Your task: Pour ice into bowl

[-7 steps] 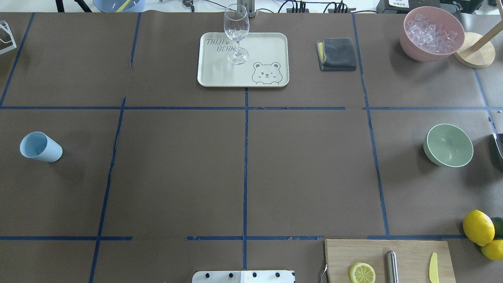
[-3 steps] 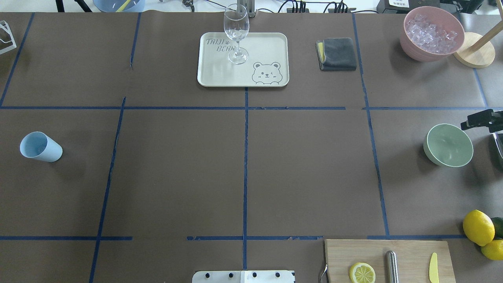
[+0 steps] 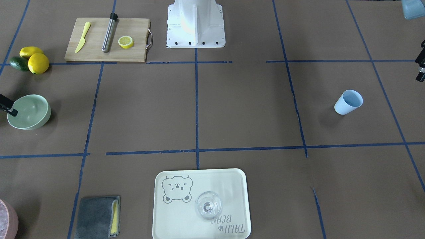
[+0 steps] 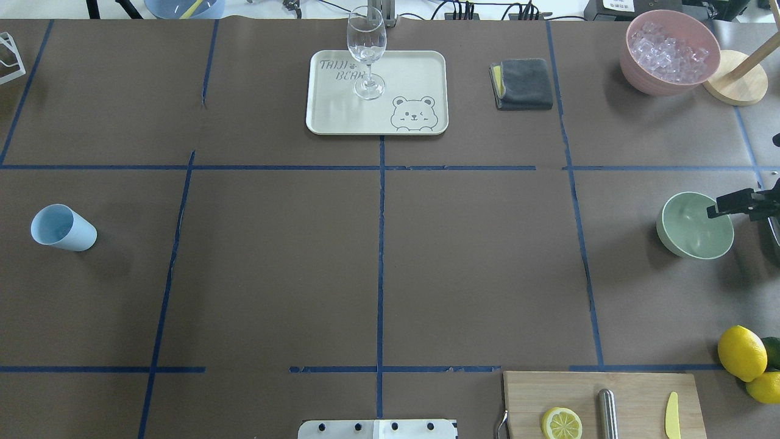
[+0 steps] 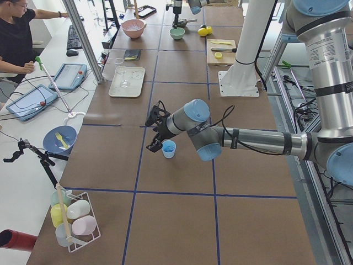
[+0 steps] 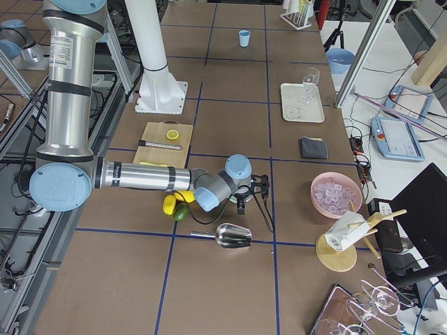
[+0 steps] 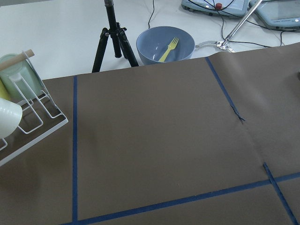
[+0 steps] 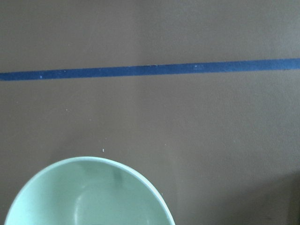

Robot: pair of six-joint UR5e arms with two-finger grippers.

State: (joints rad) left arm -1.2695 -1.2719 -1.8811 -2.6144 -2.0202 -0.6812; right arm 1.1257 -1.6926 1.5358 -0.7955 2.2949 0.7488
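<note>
I should next use my right gripper to grab the bowl by its thin rim, because the mint-green bowl [image 3: 29, 112] is too wide across for the fingers.
The mint-green bowl [image 4: 687, 235] stands empty at the table's right side; it also shows in the front view [image 3: 31, 113] and the right wrist view [image 8: 89, 194]. The ice [image 4: 669, 49] lies piled in a pink bowl [image 4: 637, 76] at the far right corner. My right gripper [image 4: 731, 206] comes in from the right edge, one black finger [image 4: 719, 210] over the bowl's right rim. In the exterior right view [image 6: 253, 191] its fingers stand apart and hold nothing. My left gripper [image 3: 421, 66] barely shows at the edge, near the blue cup [image 4: 63, 227]. It is open and holds nothing.
A wine glass [image 4: 366, 52] stands on a cream tray [image 4: 420, 67]. A grey cloth [image 4: 522, 83] lies beside it. A cutting board [image 4: 634, 390] holds a lemon half, muddler and yellow knife. Lemons [image 4: 741, 352] lie at the right edge. A metal scoop [image 6: 234, 236] lies nearby.
My right gripper has come in from the right edge and moved toward me, so its finger now hangs over the mint bowl's right rim. Nothing else has moved.
</note>
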